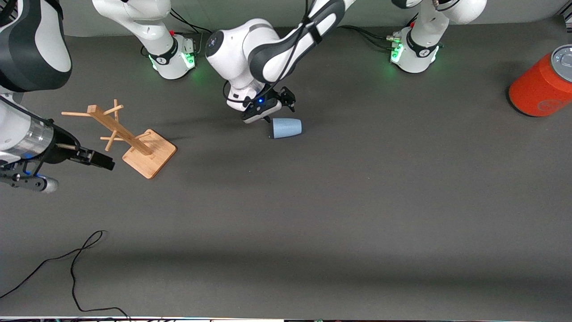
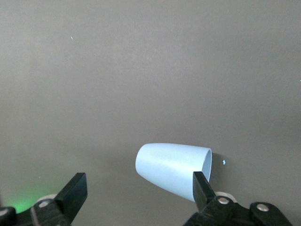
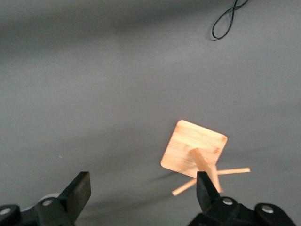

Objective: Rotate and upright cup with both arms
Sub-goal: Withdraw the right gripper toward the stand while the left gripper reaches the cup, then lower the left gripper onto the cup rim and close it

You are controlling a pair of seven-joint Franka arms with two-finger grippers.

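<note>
The cup lies on its side with a round, tapering body (image 1: 284,128), so I will next use my left gripper to grab the thin side at the cup's open rim (image 1: 300,126).
The light blue cup (image 1: 286,128) lies on its side on the dark table mat, near the arms' bases. My left gripper (image 1: 279,112) hovers low just over it, open and empty. In the left wrist view the cup (image 2: 171,169) lies between the fingers, off toward one side of my left gripper (image 2: 138,183). One fingertip (image 2: 200,186) is at the cup's open rim; I cannot tell if it touches. My right gripper (image 1: 105,163) is open and empty, up in the air beside the wooden rack, where the arm waits. In the right wrist view, that gripper (image 3: 138,188) holds nothing.
A wooden peg rack (image 1: 134,138) stands on its square base toward the right arm's end of the table; it also shows in the right wrist view (image 3: 197,153). A large orange can (image 1: 543,85) stands upright at the left arm's end. A black cable (image 1: 71,264) lies near the front edge.
</note>
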